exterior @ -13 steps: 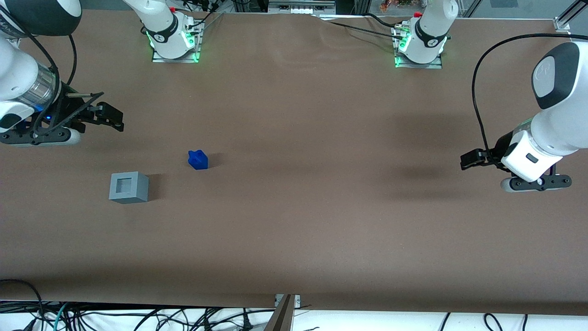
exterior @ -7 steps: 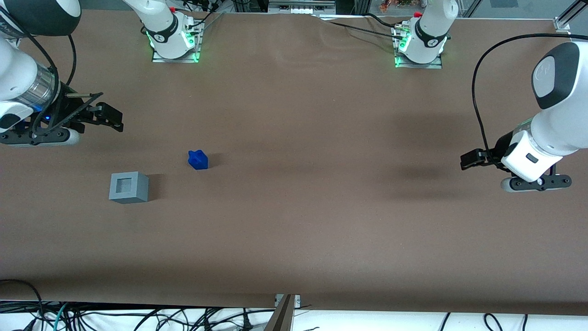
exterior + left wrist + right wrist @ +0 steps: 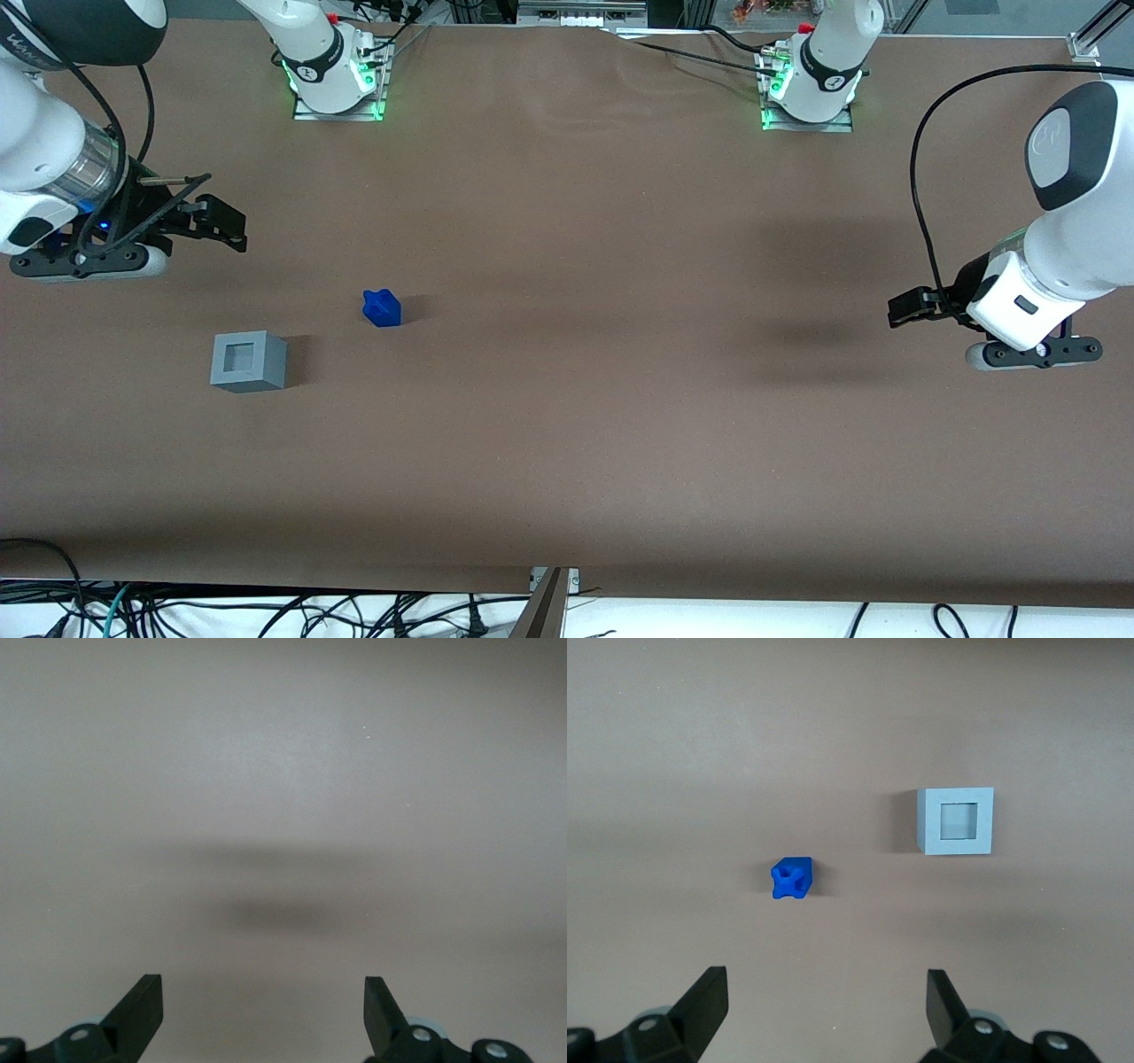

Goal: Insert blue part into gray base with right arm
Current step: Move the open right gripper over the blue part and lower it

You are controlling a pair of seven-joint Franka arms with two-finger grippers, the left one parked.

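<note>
I need to fit the blue part into the gray base's socket (image 3: 240,357), so I should next grab the blue part with my right gripper by its notched end (image 3: 373,301).
The blue part (image 3: 382,308) sits upright on the brown table, notched top up; it also shows in the right wrist view (image 3: 792,878). The gray base (image 3: 249,361) stands nearer to the front camera than the blue part, socket facing up, and shows in the right wrist view (image 3: 956,821) too. The two are apart. My right gripper (image 3: 223,228) hangs above the table at the working arm's end, farther from the front camera than both things. It is open and empty, with both fingertips (image 3: 707,999) wide apart.
Two arm bases (image 3: 335,66) with green lights are bolted at the table's edge farthest from the front camera. Cables (image 3: 266,611) hang below the table's near edge.
My right gripper has shifted slightly toward the middle of the table. The blue part and gray base have not moved.
</note>
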